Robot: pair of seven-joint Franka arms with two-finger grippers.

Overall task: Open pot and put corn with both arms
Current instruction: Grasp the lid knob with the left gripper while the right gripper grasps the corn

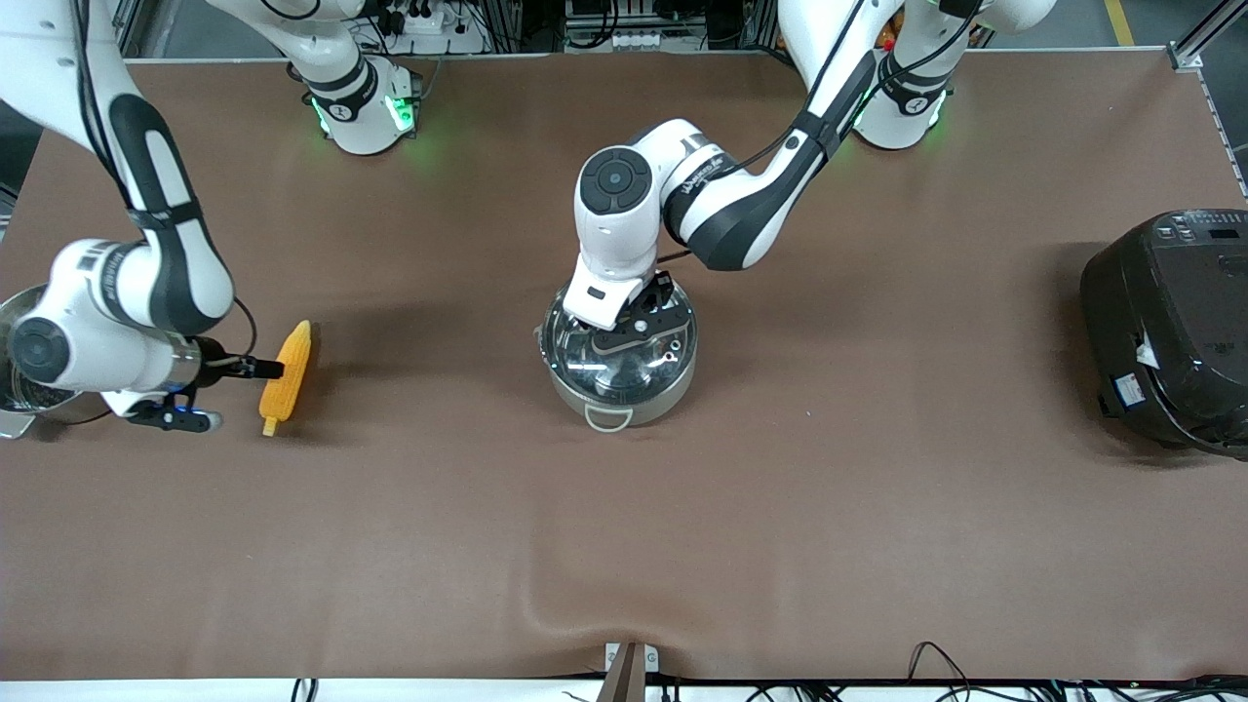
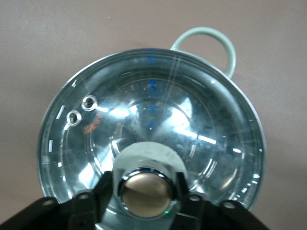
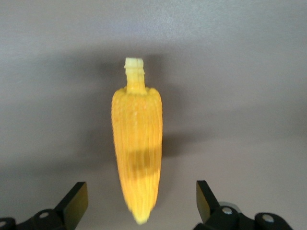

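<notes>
I will next grab the corn by its pointed-tip end (image 1: 298, 343) with my right gripper, to put the corn into the pot (image 1: 643, 402).
The steel pot (image 1: 643, 402) stands mid-table with its glass lid (image 1: 624, 363) on it. My left gripper (image 1: 639, 317) is over the lid, its fingers closing on both sides of the round knob (image 2: 146, 191). The lid (image 2: 158, 110) still rests on the rim in the left wrist view, with a loop handle (image 2: 206, 40) showing past it. The corn (image 1: 288, 369) lies on the table toward the right arm's end. My right gripper (image 1: 234, 393) is low beside it and open. In the right wrist view the corn's (image 3: 136, 143) pointed tip lies between the wide-apart fingers (image 3: 74, 203), untouched.
A steel steamer pan (image 1: 15, 375) sits at the table's edge at the right arm's end, mostly hidden by that arm. A big black rice cooker (image 1: 1170, 331) stands at the left arm's end. The brown cloth has a wrinkle near the front edge (image 1: 624, 604).
</notes>
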